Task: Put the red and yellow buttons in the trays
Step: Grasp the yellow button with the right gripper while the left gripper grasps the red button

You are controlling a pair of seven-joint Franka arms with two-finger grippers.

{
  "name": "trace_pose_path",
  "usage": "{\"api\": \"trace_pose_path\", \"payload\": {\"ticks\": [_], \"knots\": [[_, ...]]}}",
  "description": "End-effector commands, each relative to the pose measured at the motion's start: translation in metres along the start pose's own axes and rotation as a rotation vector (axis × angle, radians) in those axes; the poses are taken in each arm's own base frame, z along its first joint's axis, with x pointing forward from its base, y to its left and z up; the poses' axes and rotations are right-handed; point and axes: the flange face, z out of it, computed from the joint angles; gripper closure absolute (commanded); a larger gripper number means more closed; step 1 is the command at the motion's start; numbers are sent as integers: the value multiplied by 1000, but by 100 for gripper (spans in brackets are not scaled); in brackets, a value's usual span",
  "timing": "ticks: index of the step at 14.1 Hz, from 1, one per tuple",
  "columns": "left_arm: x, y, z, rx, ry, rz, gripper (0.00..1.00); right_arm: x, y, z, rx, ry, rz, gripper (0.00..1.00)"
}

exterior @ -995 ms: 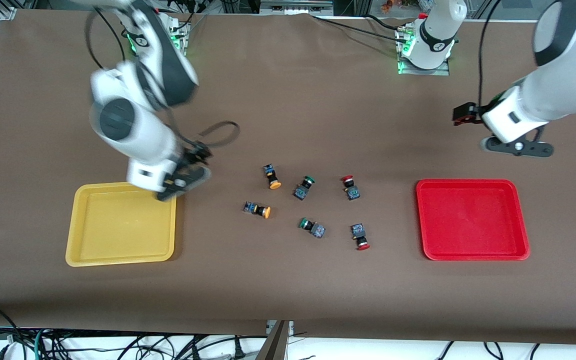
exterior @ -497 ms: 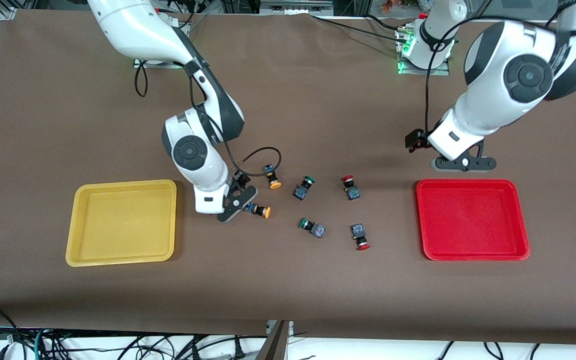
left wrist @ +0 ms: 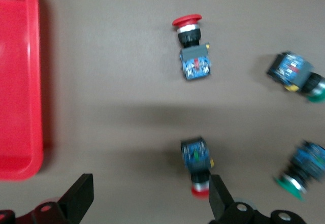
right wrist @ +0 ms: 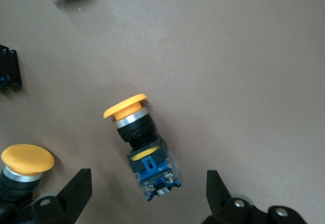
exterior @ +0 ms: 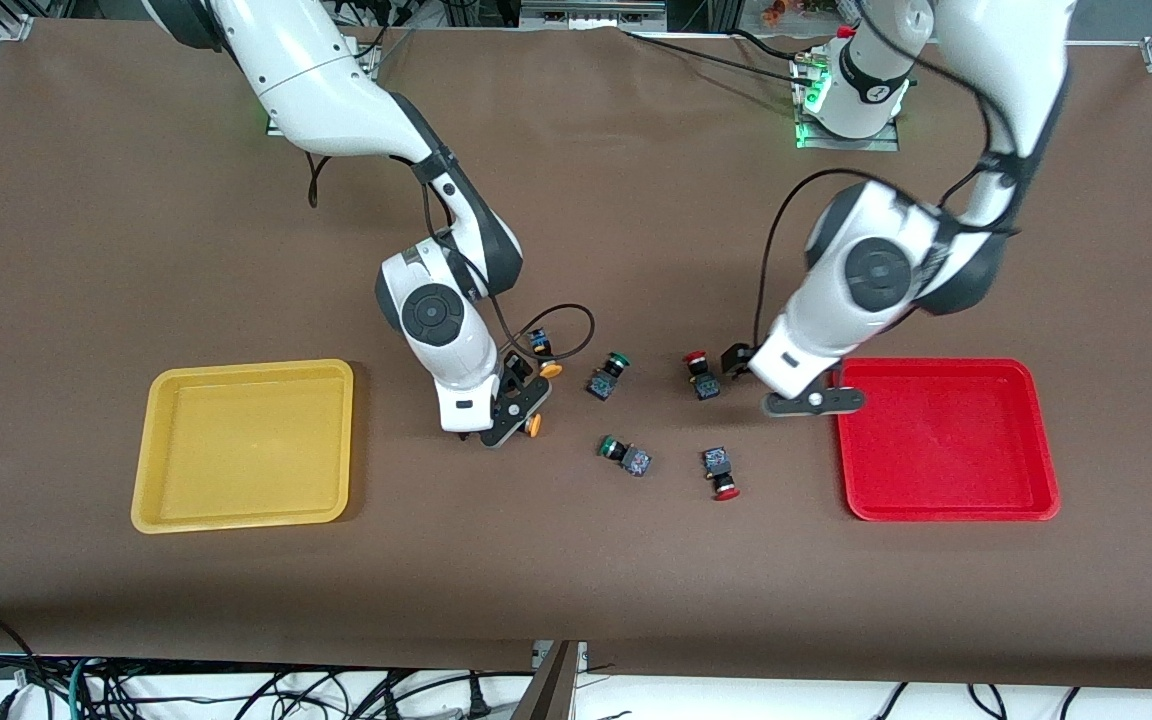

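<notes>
My right gripper grabs this yellow button's blue-and-black body (right wrist: 155,170) next, to place the button in the yellow tray.
Two yellow buttons lie mid-table. One (exterior: 541,354) is farther from the front camera. The other shows only its cap (exterior: 533,425) beside my right gripper (exterior: 516,412). In the right wrist view, that gripper (right wrist: 148,198) is open, low over a yellow button (right wrist: 144,148), with the second yellow cap (right wrist: 26,159) beside it. Two red buttons (exterior: 701,375) (exterior: 721,473) lie toward the red tray (exterior: 946,440). My left gripper (exterior: 814,400) is open over the table at the tray's edge. One finger (left wrist: 219,199) is beside a red button (left wrist: 197,164), and the other red button (left wrist: 192,49) lies apart. The yellow tray (exterior: 241,445) holds nothing.
Two green-capped buttons (exterior: 608,375) (exterior: 626,455) lie between the yellow and red ones. They also show in the left wrist view (left wrist: 299,76) (left wrist: 303,170). The red tray's rim (left wrist: 18,82) shows in the left wrist view. A brown cloth covers the table.
Both arms have swung in toward the middle. My right gripper went from the yellow tray's corner to the yellow buttons. My left gripper came down to the red tray's edge by a red button.
</notes>
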Motion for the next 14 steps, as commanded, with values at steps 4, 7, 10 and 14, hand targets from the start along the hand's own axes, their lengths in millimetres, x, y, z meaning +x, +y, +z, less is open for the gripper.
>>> {"api": "trace_pose_path", "payload": {"ticks": [4,7,10,14], "knots": [[14,32,51,71,21,-96,0,6,6,23,-40,75,-70,0],[0,51,89,53,5,-251,0,4,18,20,-42,86,-66,6],[-20,70,98,64,-10,-263,0,4,21,17,-41,90,-61,36],[-39,64,121,96,-45,-231,18,1,28,12,-37,77,-52,85]]}}
